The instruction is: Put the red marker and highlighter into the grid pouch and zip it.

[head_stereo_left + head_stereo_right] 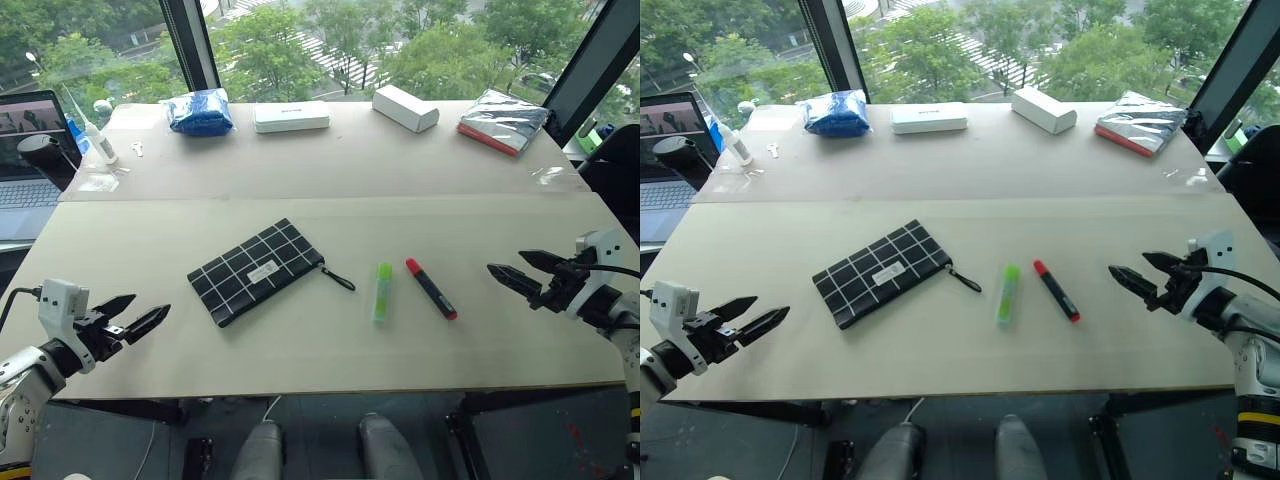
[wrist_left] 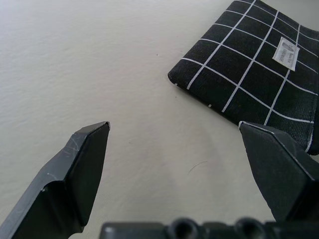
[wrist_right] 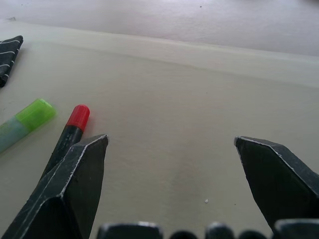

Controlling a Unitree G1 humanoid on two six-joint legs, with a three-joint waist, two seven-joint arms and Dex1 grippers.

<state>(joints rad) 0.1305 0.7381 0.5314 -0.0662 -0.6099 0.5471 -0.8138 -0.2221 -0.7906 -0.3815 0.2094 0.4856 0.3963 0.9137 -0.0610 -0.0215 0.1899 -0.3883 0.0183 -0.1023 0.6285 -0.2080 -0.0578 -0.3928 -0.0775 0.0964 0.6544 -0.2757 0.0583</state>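
Note:
The grid pouch's broad side (image 1: 250, 268) is wider than my fingers, so my left gripper should next grab the pouch's thin long edge on the pull-cord side.
The grid pouch (image 1: 256, 270), black with white lines and a small white label, lies flat left of the table's middle, its black pull cord (image 1: 338, 277) trailing to the right. To its right lie the pale green highlighter (image 1: 382, 291) and then the red marker (image 1: 431, 288), side by side and apart. My left gripper (image 1: 139, 314) hovers open near the front left edge, well short of the pouch (image 2: 259, 74). Over the right edge, my right gripper (image 1: 518, 268) stands open, pointing toward the marker (image 3: 72, 130) and highlighter (image 3: 25, 122). Nothing is between either pair of fingers.
Along the far edge of the table (image 1: 330, 220) sit a blue bundle (image 1: 200, 111), two white boxes (image 1: 291, 116) (image 1: 405, 107) and a silver-and-red packet (image 1: 503, 121). A laptop (image 1: 30, 165) and a white bottle (image 1: 97, 135) stand at the far left.

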